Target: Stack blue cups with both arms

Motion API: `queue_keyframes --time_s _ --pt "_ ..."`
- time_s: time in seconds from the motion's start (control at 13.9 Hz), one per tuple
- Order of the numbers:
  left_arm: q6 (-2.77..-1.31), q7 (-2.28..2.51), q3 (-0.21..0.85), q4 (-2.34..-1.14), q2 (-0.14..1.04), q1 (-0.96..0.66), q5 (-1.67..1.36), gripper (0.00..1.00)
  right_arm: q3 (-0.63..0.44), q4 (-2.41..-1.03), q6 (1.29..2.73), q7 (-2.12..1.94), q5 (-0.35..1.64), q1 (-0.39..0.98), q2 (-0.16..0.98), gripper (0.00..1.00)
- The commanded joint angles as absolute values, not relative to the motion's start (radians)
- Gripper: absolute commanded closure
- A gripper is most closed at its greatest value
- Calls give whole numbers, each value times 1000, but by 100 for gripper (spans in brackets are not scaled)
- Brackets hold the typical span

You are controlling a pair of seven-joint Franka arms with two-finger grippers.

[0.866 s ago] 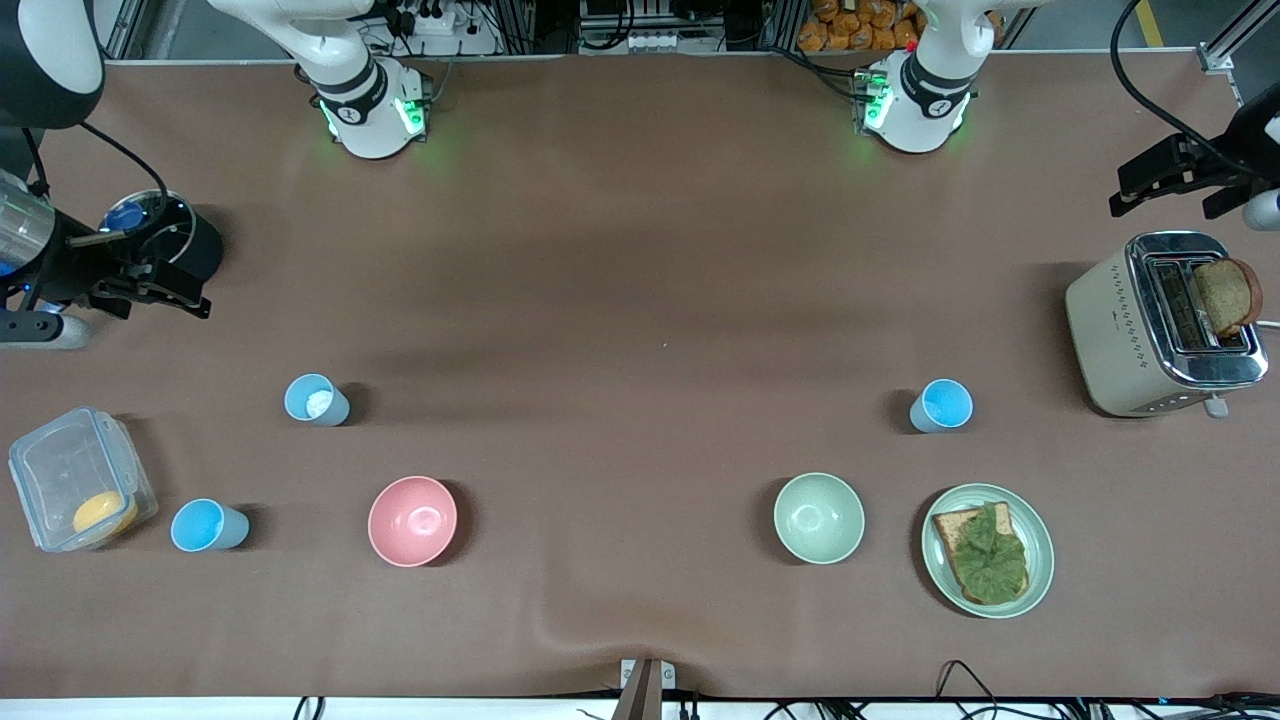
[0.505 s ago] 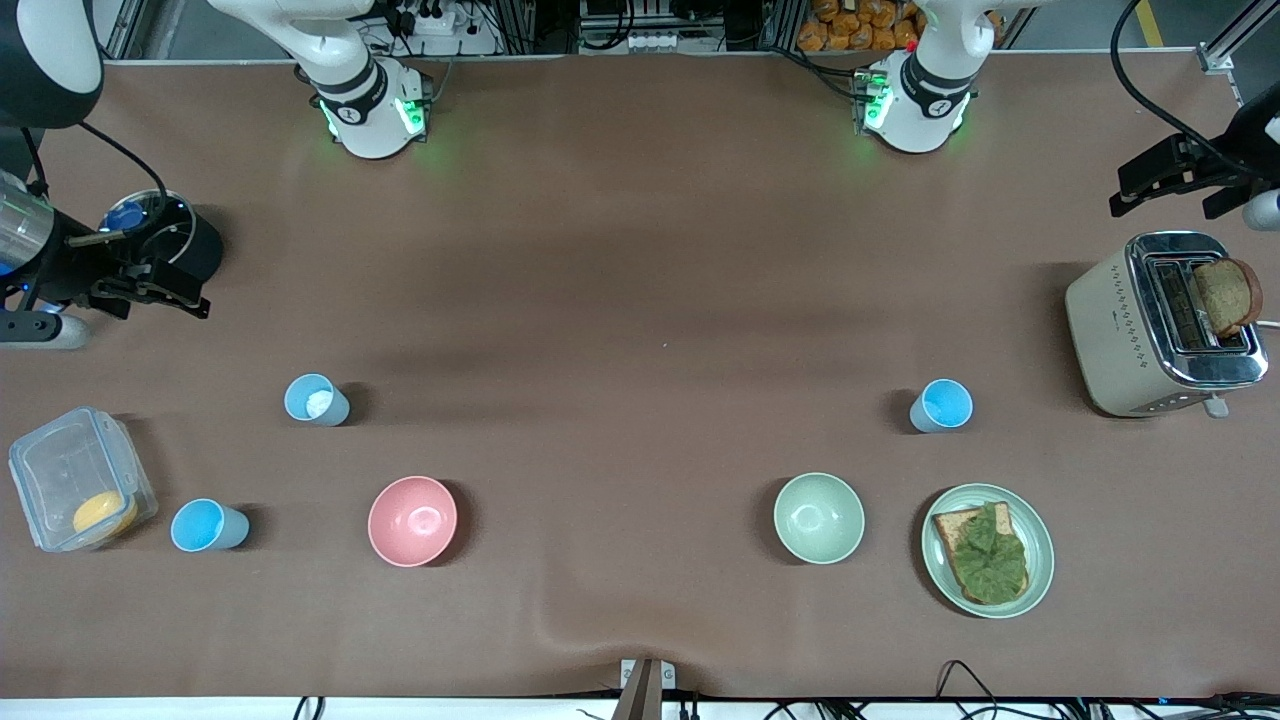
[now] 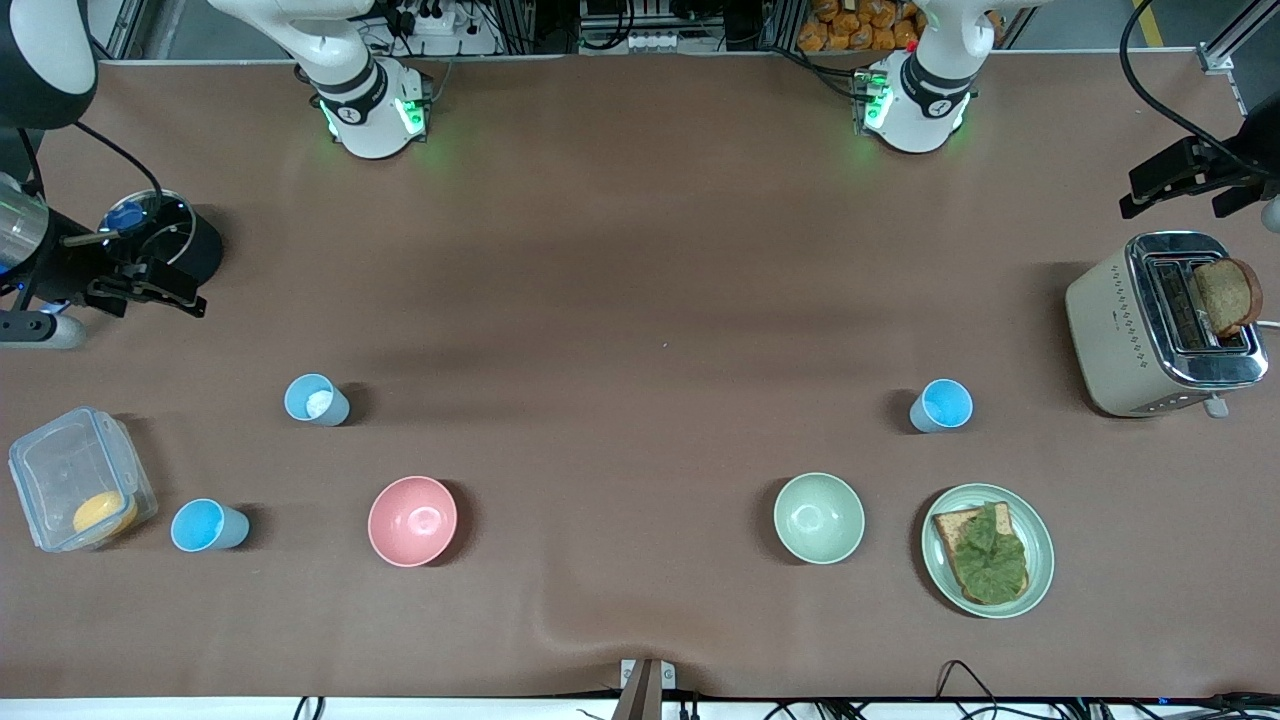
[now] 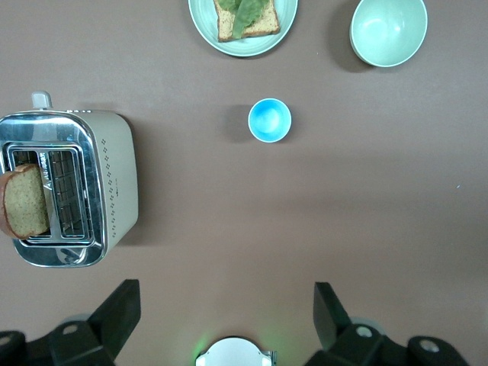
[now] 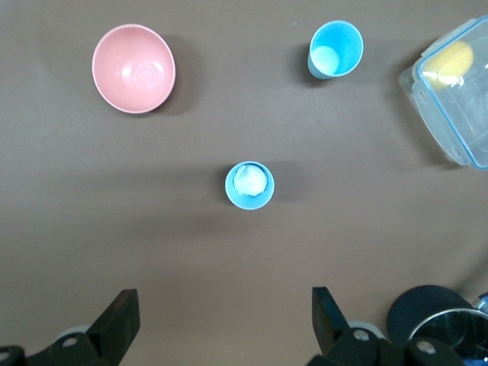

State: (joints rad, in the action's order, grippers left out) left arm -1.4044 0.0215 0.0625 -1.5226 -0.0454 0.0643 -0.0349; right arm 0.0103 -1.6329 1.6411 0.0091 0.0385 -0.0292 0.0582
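Next, my right gripper grabs the paler blue cup by its rim (image 3: 311, 376) (image 5: 250, 208) to carry it toward the middle of the table.
Three blue cups stand upright on the brown table. The paler blue cup with a white patch inside (image 3: 316, 400) (image 5: 249, 184) stands toward the right arm's end. A brighter blue cup (image 3: 208, 526) (image 5: 334, 48) stands nearer the front camera, beside the clear box. Another bright blue cup (image 3: 941, 405) (image 4: 269, 120) stands toward the left arm's end, beside the toaster. My right gripper (image 3: 150, 293) (image 5: 225, 320) is open and empty, high over the table by the black saucepan. My left gripper (image 3: 1180, 192) (image 4: 226, 320) is open and empty, high above the toaster's end.
A pink bowl (image 3: 412, 520) and a pale green bowl (image 3: 818, 517) stand near the front. A plate with toast and lettuce (image 3: 1035, 520), a toaster holding bread (image 3: 1120, 330), a clear box with a yellow item (image 3: 50, 470) and a black saucepan (image 3: 195, 245) sit at the ends.
Both grippers have drifted slightly outward toward their ends of the table. The cups and bowls have not moved.
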Motion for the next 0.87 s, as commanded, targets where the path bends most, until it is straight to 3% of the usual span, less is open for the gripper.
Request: queue_keyframes --time_s 0.0,0.29,0.43,0.58,0.79 --pt "-1401 40 67 -1520 -48 74 -51 0 14 -1617 1618 20 29 -29 77 0" --pt "-1401 40 67 -1520 -46 74 -46 0 14 -1615 1618 29 32 -63 97 0" --pt "-1401 37 67 -1519 -37 74 -48 0 14 -1618 1591 31 29 -66 165 0" --pt "-1404 41 64 -1510 53 72 -43 0 14 -1623 1595 28 26 -69 239 0" --pt "-1402 40 66 -1460 83 75 -38 0 14 -1713 1777 28 26 -72 328 0"
